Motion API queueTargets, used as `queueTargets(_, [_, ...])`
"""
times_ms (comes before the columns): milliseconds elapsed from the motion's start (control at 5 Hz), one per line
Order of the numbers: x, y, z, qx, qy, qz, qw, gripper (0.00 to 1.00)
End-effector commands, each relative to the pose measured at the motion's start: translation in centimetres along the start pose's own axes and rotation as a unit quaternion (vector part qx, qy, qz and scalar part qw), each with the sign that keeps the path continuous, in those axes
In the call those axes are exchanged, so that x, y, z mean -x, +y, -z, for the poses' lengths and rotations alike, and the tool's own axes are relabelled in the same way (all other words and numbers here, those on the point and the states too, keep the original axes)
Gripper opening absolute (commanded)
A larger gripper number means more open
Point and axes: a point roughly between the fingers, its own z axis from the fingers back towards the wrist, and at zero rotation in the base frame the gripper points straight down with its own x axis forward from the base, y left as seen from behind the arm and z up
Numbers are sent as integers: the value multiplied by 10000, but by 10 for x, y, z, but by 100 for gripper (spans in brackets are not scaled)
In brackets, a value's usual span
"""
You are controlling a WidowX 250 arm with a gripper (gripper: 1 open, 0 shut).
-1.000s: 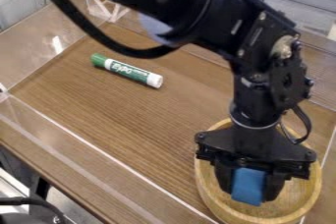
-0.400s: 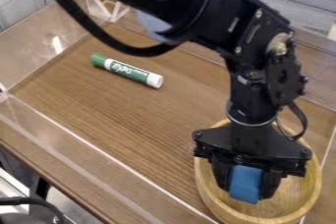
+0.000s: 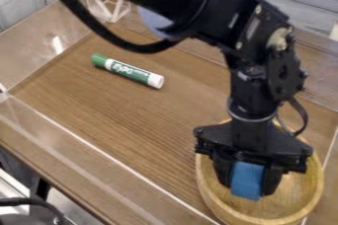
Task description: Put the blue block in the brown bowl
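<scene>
The blue block's lower end hangs inside the rim of the brown bowl (image 3: 301,202) and the block would settle in the bowl, so it is time for my gripper to open now.
The blue block (image 3: 247,181) is a small solid bar held upright between the black fingers of my gripper (image 3: 248,184), which is shut on it. The gripper points straight down over the brown bowl (image 3: 301,202), a round light wooden bowl at the bottom right, and the block hangs inside the bowl's rim. Whether the block touches the bowl's floor cannot be made out. The arm and gripper body hide the back part of the bowl.
A green-and-white marker (image 3: 126,70) lies on the wooden tabletop at the upper left. Clear plastic walls (image 3: 40,120) run along the table's left and front sides. A black cable (image 3: 106,37) loops above the marker.
The gripper with the blue block has moved slightly higher in the picture. The marker has stayed put.
</scene>
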Motion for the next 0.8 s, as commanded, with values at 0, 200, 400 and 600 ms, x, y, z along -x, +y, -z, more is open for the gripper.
queueTargets(0, [-10,-7,-7,159,-149,7,9998,0])
queueTargets(200, [-11,-6,-7,162,-129,25,9998,0])
queueTargets(400, [-12,-5,-7,170,-108,52,9998,0])
queueTargets(600, [-12,-5,-6,180,-84,79,9998,0])
